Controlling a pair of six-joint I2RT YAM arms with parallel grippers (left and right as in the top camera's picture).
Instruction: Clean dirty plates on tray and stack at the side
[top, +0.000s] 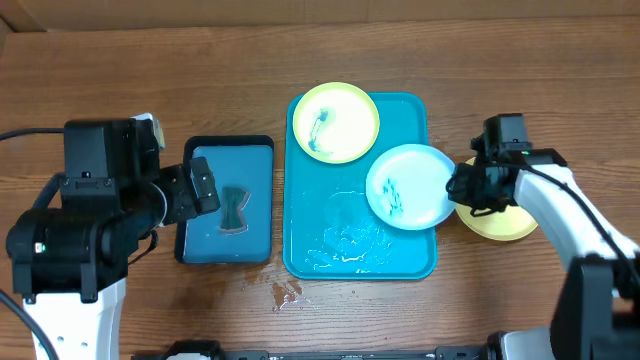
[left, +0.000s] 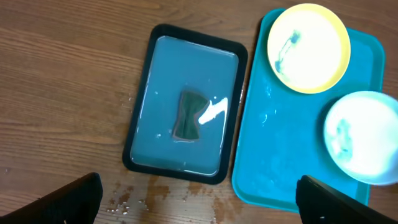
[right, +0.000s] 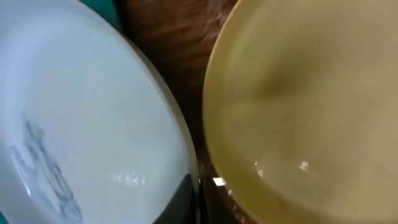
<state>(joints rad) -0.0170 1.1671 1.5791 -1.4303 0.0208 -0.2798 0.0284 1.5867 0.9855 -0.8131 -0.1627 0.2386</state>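
My left gripper is going to grab the dark sponge next by its narrow middle (top: 233, 209) (left: 189, 116) to clean the dirty plate, and the wide ends of the sponge will stay free.
The turquoise tray (top: 320, 220) lies mid-table with wet patches. A yellow-green plate (top: 334, 122) with a blue-green smear sits in its far corner. A light blue plate (top: 410, 187), also smeared, overhangs the tray's right rim. My right gripper (top: 460, 185) is shut on that plate's right edge; in the right wrist view the fingers (right: 200, 199) pinch the rim of the light blue plate (right: 93, 124). Another yellow-green plate (top: 500, 222) rests on the table just right of it, partly under the right arm. My left gripper (left: 199, 208) hangs open above the wood, holding nothing.
A smaller black-rimmed blue tray (top: 228, 200) holding water and a dark sponge (top: 236, 207) lies left of the turquoise tray, beside the left gripper. Water spots (top: 287, 292) mark the table in front of the gap between the trays.
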